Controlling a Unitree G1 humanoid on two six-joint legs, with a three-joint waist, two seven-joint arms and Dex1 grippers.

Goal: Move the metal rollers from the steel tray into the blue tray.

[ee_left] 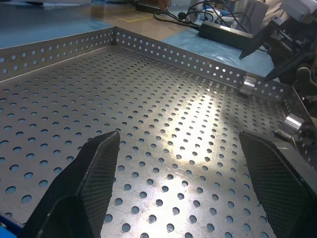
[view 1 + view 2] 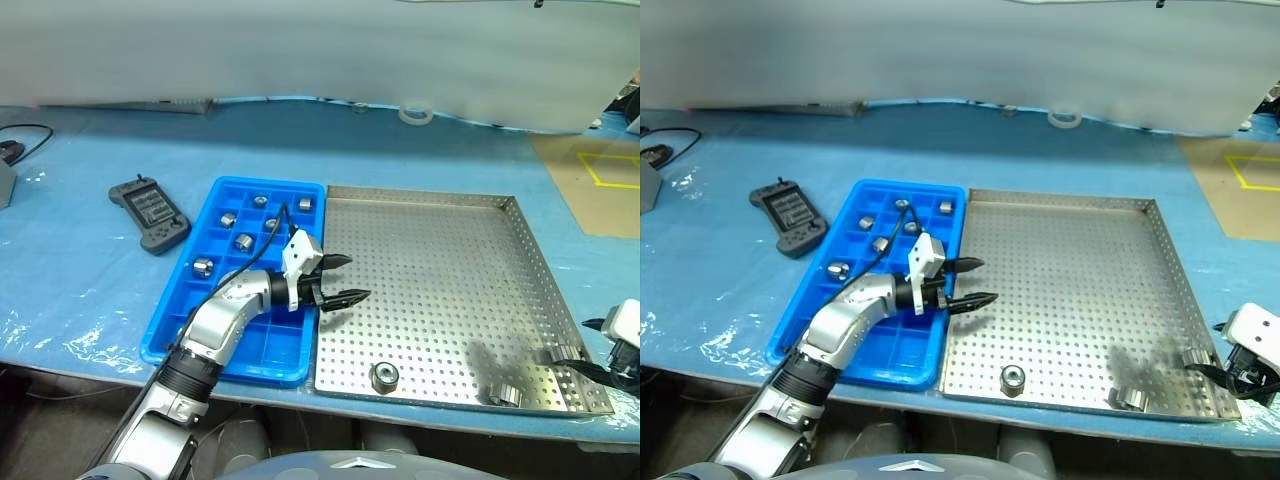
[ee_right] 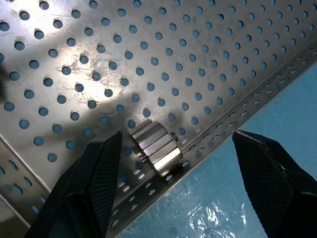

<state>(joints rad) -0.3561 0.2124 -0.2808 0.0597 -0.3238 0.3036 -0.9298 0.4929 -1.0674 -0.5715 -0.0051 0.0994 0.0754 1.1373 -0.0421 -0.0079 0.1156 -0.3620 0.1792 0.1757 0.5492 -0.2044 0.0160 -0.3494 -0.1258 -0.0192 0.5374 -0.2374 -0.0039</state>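
My right gripper lowers next before it closes on the roller beside the tray's rim, since in the right wrist view the fingers are still above the roller.
The steel tray lies right of the blue tray. Three metal rollers remain in it: one near the front rim, one toward the front right corner, one against the right rim. Several rollers sit in the blue tray's far compartments. My left gripper is open and empty, pointing right just over the steel tray's left edge. My right gripper is open at the tray's front right corner. In the right wrist view the roller by the rim lies between its spread fingers, untouched.
A black handheld controller lies left of the blue tray. At the far edge of the table cover sits a white tape ring. A cable is at the far left. Brown board with yellow tape is at the right.
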